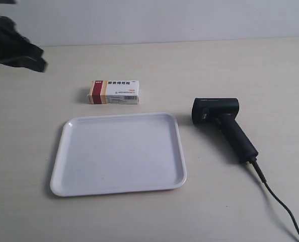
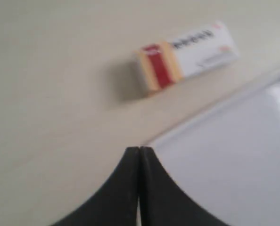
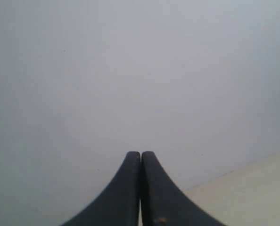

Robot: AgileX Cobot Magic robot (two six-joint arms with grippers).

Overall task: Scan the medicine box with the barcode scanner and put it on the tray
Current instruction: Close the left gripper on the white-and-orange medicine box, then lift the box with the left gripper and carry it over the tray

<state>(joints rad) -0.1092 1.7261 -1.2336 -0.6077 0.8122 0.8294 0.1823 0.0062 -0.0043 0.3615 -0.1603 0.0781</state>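
My left gripper grabs the medicine box by its red-striped end next, leaving the medicine box's printed barcode free to be scanned.
The medicine box lies flat on the beige table just behind the white tray. To the tray's right lies the black barcode scanner on its side, cable trailing to the lower right. The arm at the exterior view's left hovers blurred at the top left corner, well away from the box. In the left wrist view my left gripper is shut and empty, above the tray's corner, with the box ahead. My right gripper is shut and empty, facing a grey wall; it does not show in the exterior view.
The scanner's black cable runs off the table's lower right corner. A pale wall stands behind the table's far edge. Bare tabletop surrounds the three objects.
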